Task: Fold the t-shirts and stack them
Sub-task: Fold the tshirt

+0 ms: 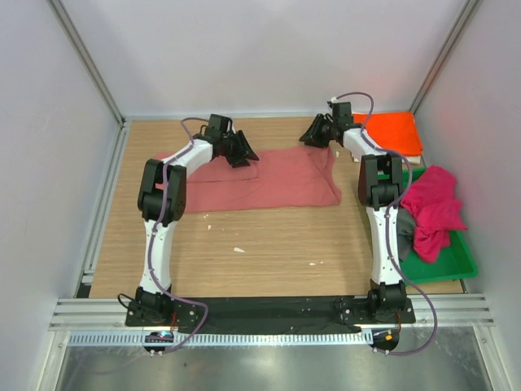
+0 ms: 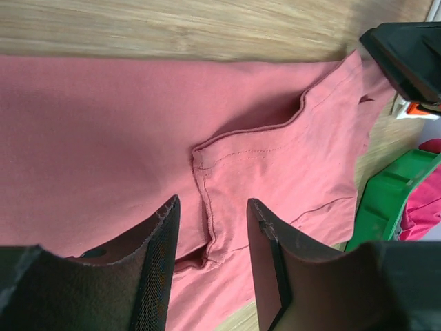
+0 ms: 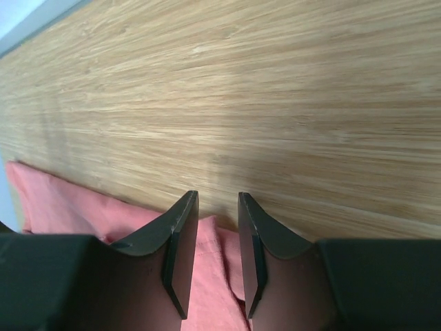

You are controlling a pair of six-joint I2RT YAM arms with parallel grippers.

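Note:
The shirt's raised corner lies between the fingers of my right gripper, so it is time to close now, which would catch the corner's fold.
The dusty salmon-red t-shirt (image 1: 277, 181) lies folded lengthwise into a long strip across the far middle of the table. My left gripper (image 1: 242, 151) hovers over its left part, jaws open; in the left wrist view (image 2: 210, 203) a stitched sleeve hem (image 2: 207, 207) lies below the gap. My right gripper (image 1: 313, 134) is at the shirt's far right corner, open, with the cloth edge (image 3: 215, 241) under its jaws. The orange shirt (image 1: 389, 130) lies folded at the back right, with a white edge (image 1: 409, 157) under it. The magenta shirt (image 1: 433, 210) and the dark grey one (image 1: 404, 232) lie crumpled in the tray.
A green plastic tray (image 1: 457, 262) stands at the right edge of the table and shows in the left wrist view (image 2: 386, 200). White walls and metal rails close in the table on three sides. Bare wood (image 1: 269, 252) lies between the shirt and the arm bases.

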